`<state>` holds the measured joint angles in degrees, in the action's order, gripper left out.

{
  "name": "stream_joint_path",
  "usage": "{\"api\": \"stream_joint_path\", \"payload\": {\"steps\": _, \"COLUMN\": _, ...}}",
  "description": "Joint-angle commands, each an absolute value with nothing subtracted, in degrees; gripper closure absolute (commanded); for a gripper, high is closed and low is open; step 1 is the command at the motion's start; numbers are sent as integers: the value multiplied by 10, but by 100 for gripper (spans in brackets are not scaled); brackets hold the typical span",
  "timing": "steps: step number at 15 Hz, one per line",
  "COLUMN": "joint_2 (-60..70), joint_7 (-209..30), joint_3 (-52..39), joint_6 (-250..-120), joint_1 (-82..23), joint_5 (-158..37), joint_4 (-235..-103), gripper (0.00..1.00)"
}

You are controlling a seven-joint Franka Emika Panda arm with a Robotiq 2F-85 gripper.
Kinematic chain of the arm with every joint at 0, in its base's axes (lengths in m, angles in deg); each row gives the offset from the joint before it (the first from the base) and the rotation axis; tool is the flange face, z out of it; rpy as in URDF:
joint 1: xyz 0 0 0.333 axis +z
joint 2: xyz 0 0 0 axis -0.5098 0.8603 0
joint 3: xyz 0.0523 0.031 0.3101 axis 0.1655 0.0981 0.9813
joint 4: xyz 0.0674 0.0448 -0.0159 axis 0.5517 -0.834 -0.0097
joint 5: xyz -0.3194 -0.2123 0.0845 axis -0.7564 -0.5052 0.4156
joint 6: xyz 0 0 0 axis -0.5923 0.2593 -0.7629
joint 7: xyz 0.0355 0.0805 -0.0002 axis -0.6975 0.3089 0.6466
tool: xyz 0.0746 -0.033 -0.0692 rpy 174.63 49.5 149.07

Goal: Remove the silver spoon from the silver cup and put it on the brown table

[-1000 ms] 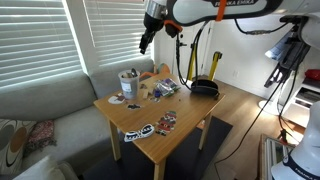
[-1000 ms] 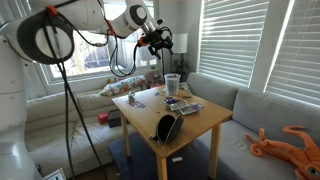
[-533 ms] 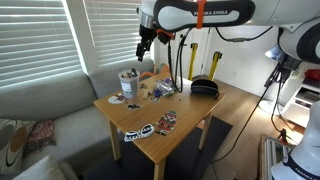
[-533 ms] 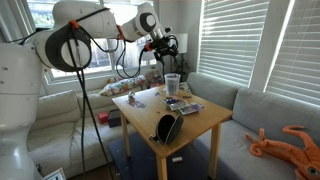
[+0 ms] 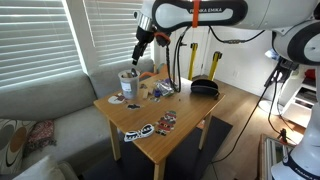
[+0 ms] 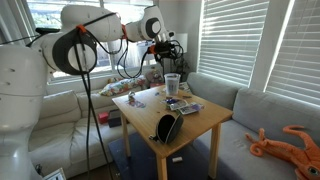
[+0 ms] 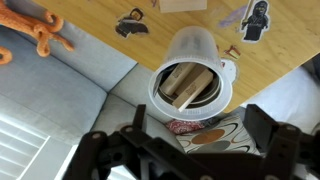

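Note:
The silver spoon needs to be grabbed next by my gripper, from above, by its end at the cup's open rim, so it can be pulled out onto the table.
The translucent cup (image 5: 129, 84) stands near the sofa-side edge of the brown table (image 5: 190, 106); both also show in an exterior view, the cup (image 6: 172, 84) on the table (image 6: 148, 112). In the wrist view I look straight down into the cup (image 7: 190, 52). Pale wooden blocks (image 7: 186, 84) lean inside it, and I cannot make out the silver spoon's shape among them. My gripper (image 5: 139, 58) hangs open and empty just above the cup, and also shows in an exterior view (image 6: 165, 50). In the wrist view its fingers (image 7: 185, 150) spread wide below the cup's rim.
A low black rounded object (image 5: 205, 87) sits on the table (image 7: 290, 30) away from the cup. Stickers (image 5: 165, 121) are scattered on the top. A patterned cushion (image 7: 205, 132) lies on the sofa. A grey sofa (image 5: 50, 100) borders the table; an orange octopus toy (image 6: 285, 140) lies on it.
My gripper has come down and sideways from higher up to a spot just over the cup. The cup and its contents have not moved.

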<state>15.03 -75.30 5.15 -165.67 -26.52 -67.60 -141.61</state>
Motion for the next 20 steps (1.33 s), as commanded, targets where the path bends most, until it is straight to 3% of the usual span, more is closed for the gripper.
{"api": "stream_joint_path", "payload": {"steps": 1, "joint_2": 202, "joint_7": -735, "joint_3": 61, "joint_6": -1648, "joint_1": -284, "joint_5": -632, "joint_4": -1344, "gripper": 0}}
{"api": "stream_joint_path", "payload": {"steps": 9, "joint_2": 296, "joint_7": -817, "joint_3": 39, "joint_6": -1644, "joint_1": -273, "joint_5": -658, "joint_4": -1242, "gripper": 0}}
{"api": "stream_joint_path", "payload": {"steps": 13, "joint_2": 323, "joint_7": -844, "joint_3": 31, "joint_6": -1634, "joint_1": -268, "joint_5": -664, "joint_4": -1213, "gripper": 7}}
{"api": "stream_joint_path", "payload": {"steps": 14, "joint_2": 328, "joint_7": -847, "joint_3": 29, "joint_6": -1631, "joint_1": -266, "joint_5": -666, "joint_4": -1208, "gripper": 11}}
{"api": "stream_joint_path", "payload": {"steps": 15, "joint_2": 331, "joint_7": -853, "joint_3": 25, "joint_6": -1629, "joint_1": -264, "joint_5": -669, "joint_4": -1206, "gripper": 21}}
{"api": "stream_joint_path", "payload": {"steps": 16, "joint_2": 333, "joint_7": -856, "joint_3": 23, "joint_6": -1626, "joint_1": -264, "joint_5": -671, "joint_4": -1204, "gripper": 23}}
{"api": "stream_joint_path", "payload": {"steps": 17, "joint_2": 336, "joint_7": -860, "joint_3": 21, "joint_6": -1622, "joint_1": -262, "joint_5": -672, "joint_4": -1200, "gripper": 34}}
{"api": "stream_joint_path", "payload": {"steps": 20, "joint_2": 343, "joint_7": -867, "joint_3": 14, "joint_6": -1616, "joint_1": -257, "joint_5": -676, "joint_4": -1193, "gripper": 56}}
